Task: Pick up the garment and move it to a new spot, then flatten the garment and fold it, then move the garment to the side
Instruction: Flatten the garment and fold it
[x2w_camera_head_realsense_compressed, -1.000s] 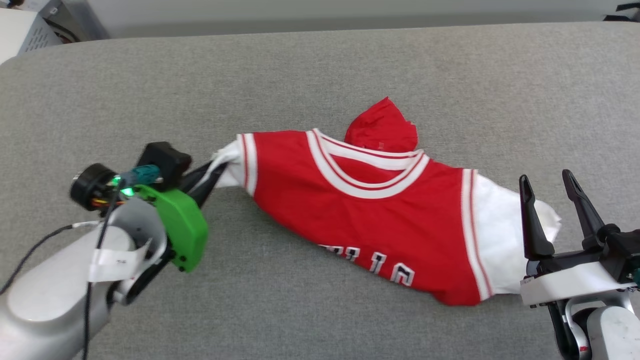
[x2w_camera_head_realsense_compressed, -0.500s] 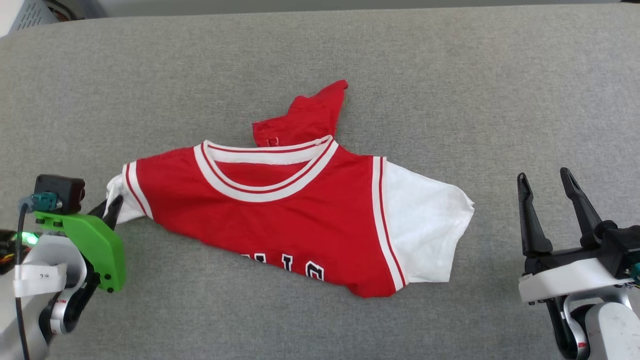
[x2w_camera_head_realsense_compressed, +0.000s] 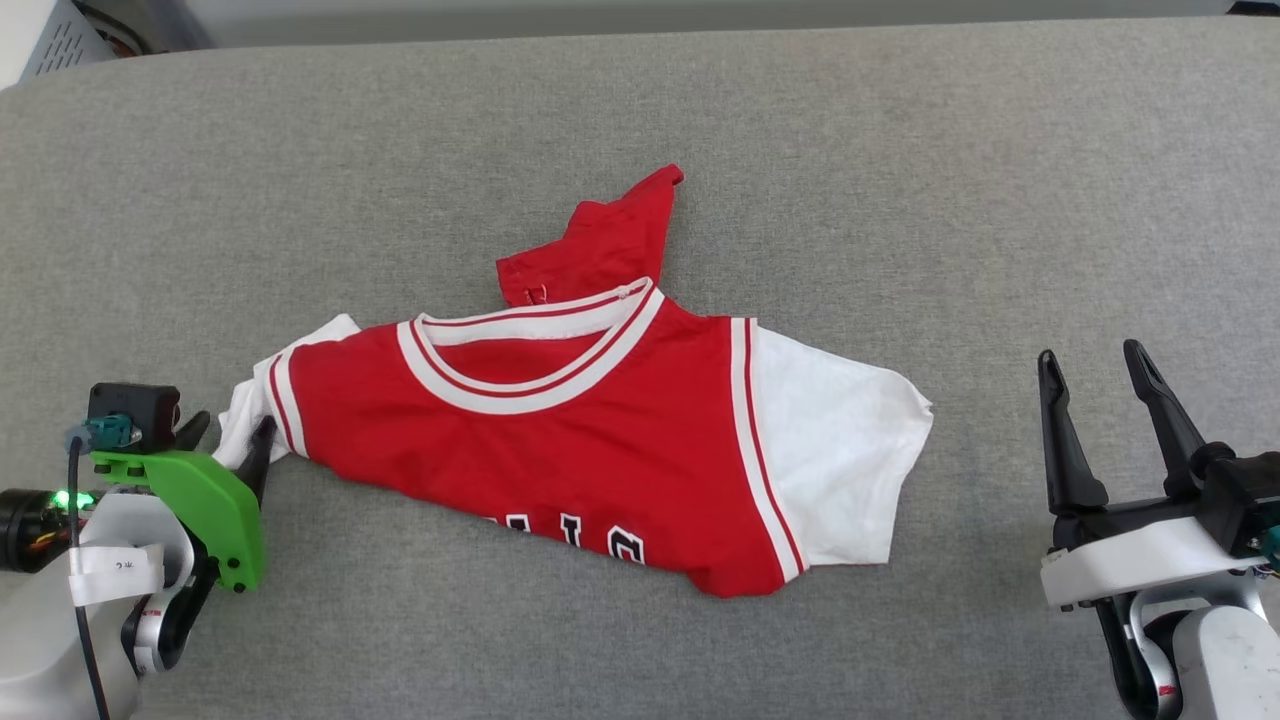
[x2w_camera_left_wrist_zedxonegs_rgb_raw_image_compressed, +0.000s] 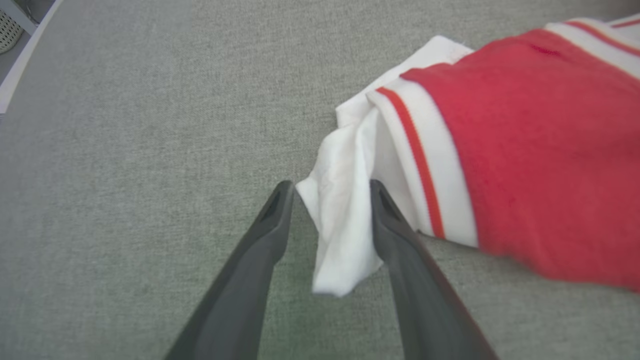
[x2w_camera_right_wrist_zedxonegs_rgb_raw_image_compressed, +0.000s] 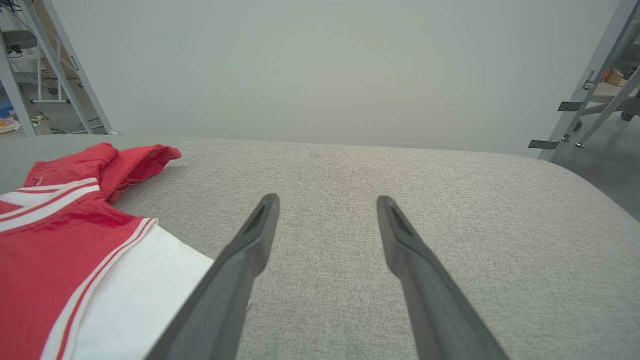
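Observation:
My left gripper is to grab the garment by the red shoulder beside the collar next. The white sleeve (x2w_camera_head_realsense_compressed: 245, 414) stands up in a loose heap, and the garment's red body (x2w_camera_head_realsense_compressed: 540, 450) lies folded under itself, with its bottom end sticking out past the collar.
The garment (x2w_camera_head_realsense_compressed: 590, 440) is a red jersey with white sleeves and striped trim, lying crumpled on the grey table, its black lettering partly tucked under at the near edge. A red flap (x2w_camera_head_realsense_compressed: 600, 245) sticks out behind the collar. My left gripper (x2w_camera_head_realsense_compressed: 228, 437) stands open at the garment's left end, with the bunched white sleeve (x2w_camera_left_wrist_zedxonegs_rgb_raw_image_compressed: 345, 220) loose between its fingers. My right gripper (x2w_camera_head_realsense_compressed: 1095, 365) is open at the lower right, apart from the right white sleeve (x2w_camera_head_realsense_compressed: 850, 460), with bare table between its fingers. In the right wrist view the garment (x2w_camera_right_wrist_zedxonegs_rgb_raw_image_compressed: 55, 250) lies left of the fingers.
The grey cloth-covered table (x2w_camera_head_realsense_compressed: 900, 180) stretches wide around the garment. Its far edge meets a pale wall (x2w_camera_right_wrist_zedxonegs_rgb_raw_image_compressed: 320, 65). Metal frame legs (x2w_camera_right_wrist_zedxonegs_rgb_raw_image_compressed: 590, 75) stand off the table's right end, and a rack (x2w_camera_right_wrist_zedxonegs_rgb_raw_image_compressed: 45, 60) stands beyond the left.
The left gripper dragged the garment leftward by its sleeve, then opened and let the sleeve go. The head camera shifted. The right gripper stayed open and still.

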